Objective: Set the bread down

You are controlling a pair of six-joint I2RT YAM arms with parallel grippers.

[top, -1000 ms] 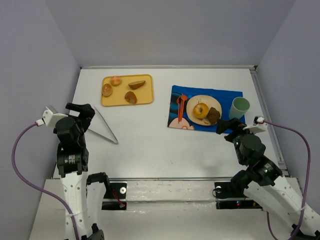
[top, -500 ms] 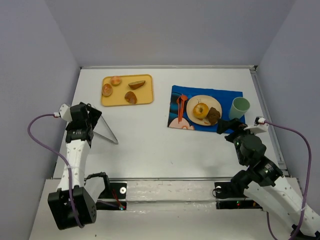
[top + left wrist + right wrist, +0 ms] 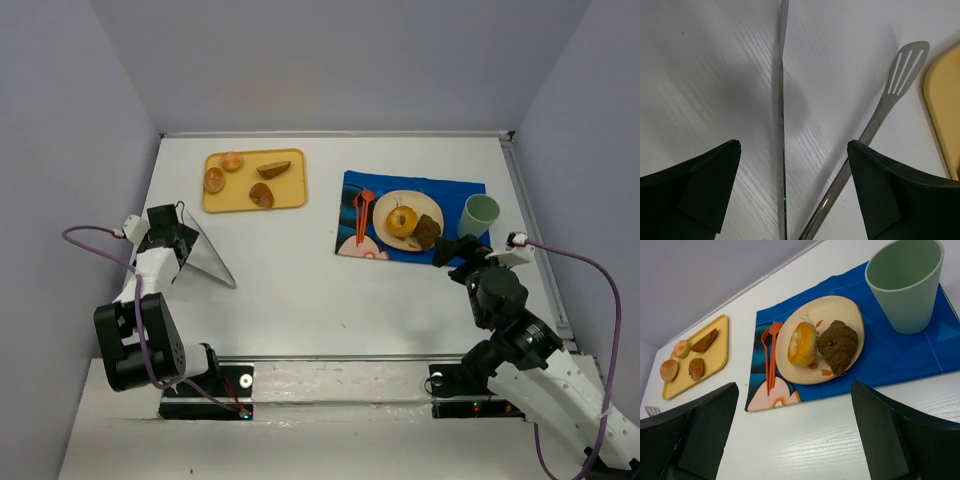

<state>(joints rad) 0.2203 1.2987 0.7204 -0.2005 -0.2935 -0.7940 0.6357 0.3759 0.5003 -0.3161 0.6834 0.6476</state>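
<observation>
The fingers of my left gripper are above the slotted arm, so my left gripper should go down before it closes on one tong arm (image 3: 190, 264) (image 3: 783, 144).
The bread (image 3: 261, 195), a small reddish-brown chunk with a tan face, lies at the near edge of the yellow tray (image 3: 290, 200), far left. It also shows in the right wrist view (image 3: 696, 368). My left gripper (image 3: 172, 232) is open and low over the table, its jaws either side of the metal tongs (image 3: 207, 257), seen close in the left wrist view (image 3: 781, 100). My right gripper (image 3: 452, 251) is open and empty, just near of the blue placemat (image 3: 455, 190). The beige plate (image 3: 385, 205) holds an orange-yellow round piece and a dark brown piece.
The tray also holds a brown wedge slice (image 3: 272, 169) and two round pieces (image 3: 215, 180). A green cup (image 3: 478, 215) stands right of the plate. Orange cutlery (image 3: 361, 215) lies left of the plate. Walls close the table's sides and back.
My left arm has folded down towards its base and its wrist sank low over the tongs. The right arm and the food have not moved.
</observation>
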